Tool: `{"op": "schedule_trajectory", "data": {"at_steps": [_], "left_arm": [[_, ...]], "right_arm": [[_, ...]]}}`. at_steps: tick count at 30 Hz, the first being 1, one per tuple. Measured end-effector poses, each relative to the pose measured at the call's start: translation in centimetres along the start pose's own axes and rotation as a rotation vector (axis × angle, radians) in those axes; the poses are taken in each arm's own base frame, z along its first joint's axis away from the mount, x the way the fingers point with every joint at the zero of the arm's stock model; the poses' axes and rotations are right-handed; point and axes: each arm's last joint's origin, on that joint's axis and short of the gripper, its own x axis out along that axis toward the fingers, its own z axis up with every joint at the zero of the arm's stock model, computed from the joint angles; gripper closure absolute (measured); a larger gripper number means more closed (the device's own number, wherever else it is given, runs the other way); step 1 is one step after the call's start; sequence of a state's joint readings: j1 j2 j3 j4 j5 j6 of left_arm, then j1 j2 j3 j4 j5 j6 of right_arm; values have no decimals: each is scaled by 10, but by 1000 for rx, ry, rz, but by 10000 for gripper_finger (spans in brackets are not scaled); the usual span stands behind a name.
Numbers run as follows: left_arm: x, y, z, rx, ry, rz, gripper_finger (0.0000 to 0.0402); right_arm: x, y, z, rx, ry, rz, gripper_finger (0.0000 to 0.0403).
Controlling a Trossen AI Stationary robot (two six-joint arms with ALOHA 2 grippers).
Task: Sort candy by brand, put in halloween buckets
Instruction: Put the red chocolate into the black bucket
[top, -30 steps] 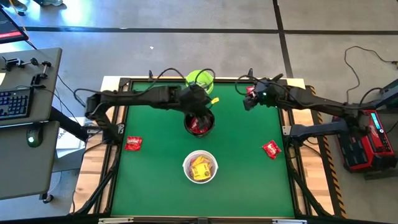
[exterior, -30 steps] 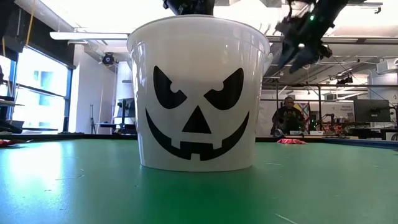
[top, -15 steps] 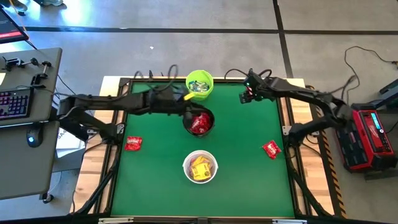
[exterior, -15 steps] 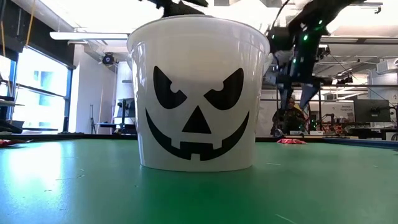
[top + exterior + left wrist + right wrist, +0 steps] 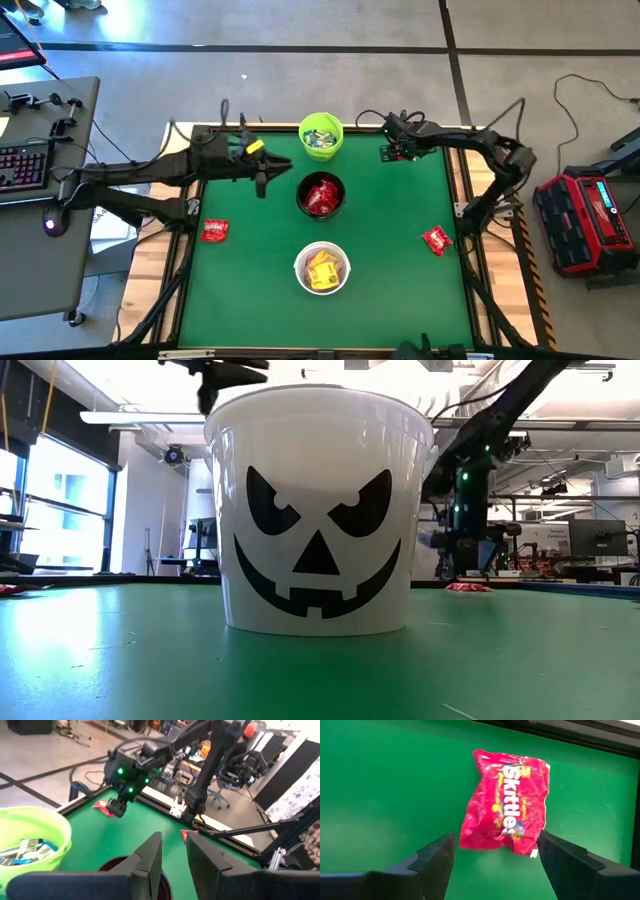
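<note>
The right gripper should next pinch the red Skittles packet by the end with the word's last letters, so that the packet gets sorted into the black bucket [image 5: 320, 195].
Three halloween buckets stand in a row down the mat's middle: lime green [image 5: 320, 135] at the far side, black [image 5: 320, 195] holding red candy, and white [image 5: 321, 268] holding yellow candy. My right gripper [image 5: 495, 851] hangs open, pointing down over a red Skittles packet [image 5: 507, 802] that lies flat near the far right edge; its fingers stand clear of the packet. My left gripper [image 5: 173, 857] hovers left of the black bucket, narrowly open with nothing between its fingers. Two more red packets lie flat at the left [image 5: 214, 230] and the right [image 5: 437, 239].
The white bucket [image 5: 320, 510] fills the low view's middle. Pale packets lie in the green bucket [image 5: 30, 837]. A raised frame [image 5: 455, 160] borders the green mat. A desk with a keyboard [image 5: 25, 165] stands off the table's left side.
My left gripper has drawn back from above the black bucket toward the table's left edge. My right gripper has tipped downward and sunk toward the red packet at the far right, its arm folding in toward the far edge.
</note>
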State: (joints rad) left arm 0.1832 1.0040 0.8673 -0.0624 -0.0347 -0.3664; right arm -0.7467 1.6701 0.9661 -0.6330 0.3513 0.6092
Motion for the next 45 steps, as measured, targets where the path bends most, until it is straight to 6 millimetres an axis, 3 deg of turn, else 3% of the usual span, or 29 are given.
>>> {"op": "schedule_trajectory", "data": {"at_steps": [8,12,17,28,31,39,45], "left_arm": [[-30,12,-2,-27,-41,42,324],[-36,16,-5,-40,-55,54,324],[-37,19,-7,-57,-41,67,323],[-37,19,-8,-55,-38,68,323],[-37,19,-8,-54,-38,68,323],[-37,21,-9,3,-29,126,326],[-37,26,-13,65,3,159,355]], "right_arm": [[21,4,-4,43,17,-86,134],[25,5,-3,52,19,-94,157],[27,1,-1,81,15,-106,215],[32,-12,6,52,36,-125,385],[32,-13,5,15,54,-118,394],[9,-9,2,-56,59,-22,401],[-30,-3,-5,-75,9,113,402]]}}
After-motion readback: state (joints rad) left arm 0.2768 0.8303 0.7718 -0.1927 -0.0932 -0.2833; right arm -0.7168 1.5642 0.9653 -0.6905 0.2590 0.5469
